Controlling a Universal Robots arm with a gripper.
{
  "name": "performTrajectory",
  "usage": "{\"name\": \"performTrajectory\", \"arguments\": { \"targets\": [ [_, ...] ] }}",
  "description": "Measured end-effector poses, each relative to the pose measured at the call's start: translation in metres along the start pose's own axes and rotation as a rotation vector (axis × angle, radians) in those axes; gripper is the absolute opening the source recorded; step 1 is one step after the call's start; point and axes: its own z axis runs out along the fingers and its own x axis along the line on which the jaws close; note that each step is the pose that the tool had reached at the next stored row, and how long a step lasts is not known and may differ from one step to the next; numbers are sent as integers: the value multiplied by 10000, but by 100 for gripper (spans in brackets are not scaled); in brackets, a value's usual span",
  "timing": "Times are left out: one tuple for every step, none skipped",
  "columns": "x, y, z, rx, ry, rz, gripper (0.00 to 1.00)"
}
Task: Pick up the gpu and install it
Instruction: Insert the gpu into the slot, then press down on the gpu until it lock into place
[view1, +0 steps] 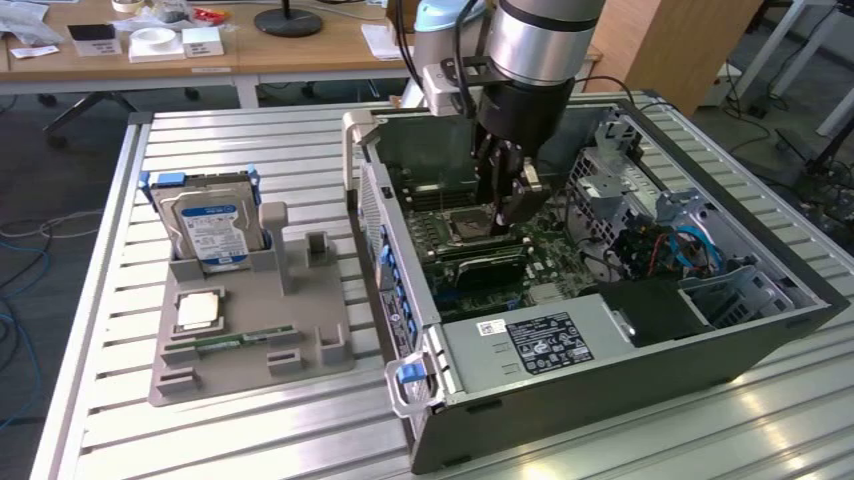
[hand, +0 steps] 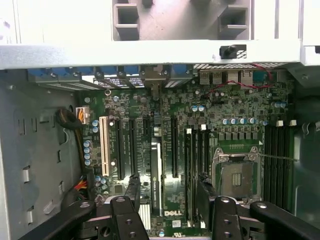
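The gripper needs to press down on the GPU's exposed top edge (view1: 491, 262) next, because its lower side is already in the slot on the board (view1: 545, 292) and the card has to lock into place.
The gpu (hand: 156, 175), a thin dark card, stands on edge in a motherboard slot inside the open computer case (view1: 747, 330). In the exterior view the gpu (view1: 477, 262) shows as a dark strip lying across the green board. My gripper (view1: 510, 225) hangs just above it inside the case, close to the CPU socket (view1: 470, 222). In the wrist view the gripper (hand: 169, 195) is open, with one black finger (hand: 132, 192) on each side of the card's top edge and a gap between pads and card. Nothing is held.
On the exterior view's left, a grey parts tray (view1: 320, 330) holds a blue-labelled hard drive (view1: 211, 225), a CPU chip (view1: 200, 310) and a green memory stick (view1: 240, 338). The case walls, power supply (view1: 534, 340) and drive cage (view1: 627, 190) hem in the gripper.
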Motion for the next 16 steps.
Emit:
{"name": "performTrajectory", "arguments": {
  "targets": [
    [-6,0,0,0,0,0,58],
    [-9,0,0,0,0,-1,58],
    [-9,0,0,0,0,-2,58],
    [-9,0,0,0,0,-1,58],
    [-9,0,1,0,-1,-1,58],
    [-9,0,0,0,0,-1,58],
    [-9,0,0,0,0,0,58],
    [-9,0,0,0,0,-1,58],
    [-9,0,0,0,0,-1,58],
    [-10,0,0,0,0,-1,58],
    [-10,0,0,0,-1,-1,58],
    [-10,0,0,0,0,-1,58],
    [-10,0,0,0,0,-1,58],
    [-10,0,0,0,0,-1,58],
    [-9,0,0,0,0,-1,58],
    [-10,0,0,0,0,0,56]
  ]
}}
